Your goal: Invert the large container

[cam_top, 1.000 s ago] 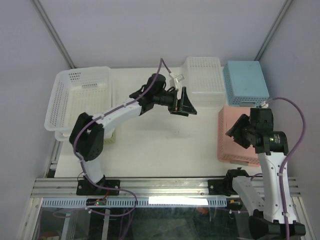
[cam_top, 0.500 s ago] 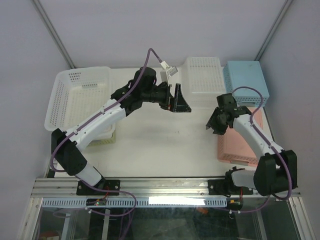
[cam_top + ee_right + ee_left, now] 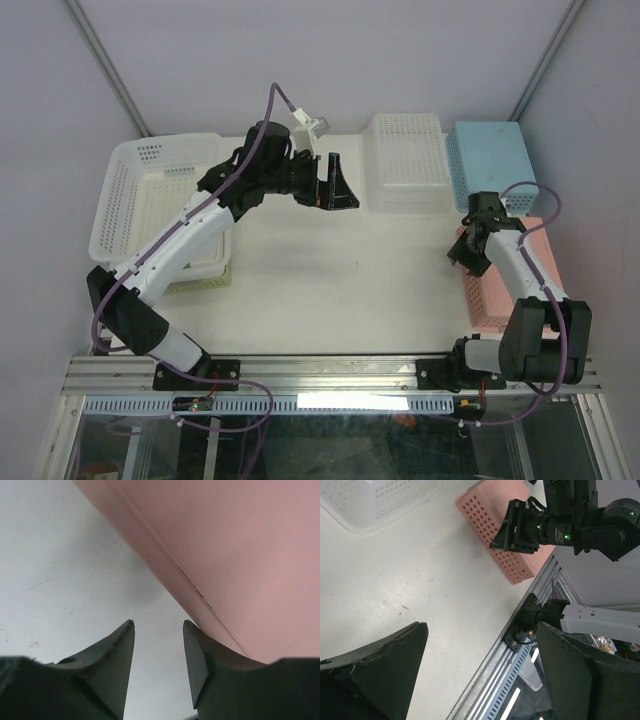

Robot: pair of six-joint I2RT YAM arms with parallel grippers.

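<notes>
Next, my left gripper grabs the large container [image 3: 150, 195] by its rim [image 3: 227, 238] to tip it upside down, fingers on either side of the container's edge.
The large container [image 3: 150, 195] is a big white perforated basket with a flared rim. It stands open side up at the far left, resting on a pale basket [image 3: 205, 275] beneath it. My left gripper [image 3: 335, 187] is open and empty, held in the air to the right of the container and apart from it; the left wrist view [image 3: 481, 625] shows only the table between its fingers. My right gripper [image 3: 462, 250] is open and empty, low at the left edge of a pink basket [image 3: 505, 300]; the right wrist view [image 3: 159, 625] shows its right finger beside that pink wall [image 3: 240, 555].
A smaller white perforated basket [image 3: 405, 150] lies upside down at the back centre and shows in the left wrist view [image 3: 370, 500]. A blue basket [image 3: 490, 165] lies upside down at the back right. The metal rail [image 3: 330, 375] runs along the near edge.
My left arm has swung left and back, closer to the large container. My right gripper has come down at the pink basket's left edge.
</notes>
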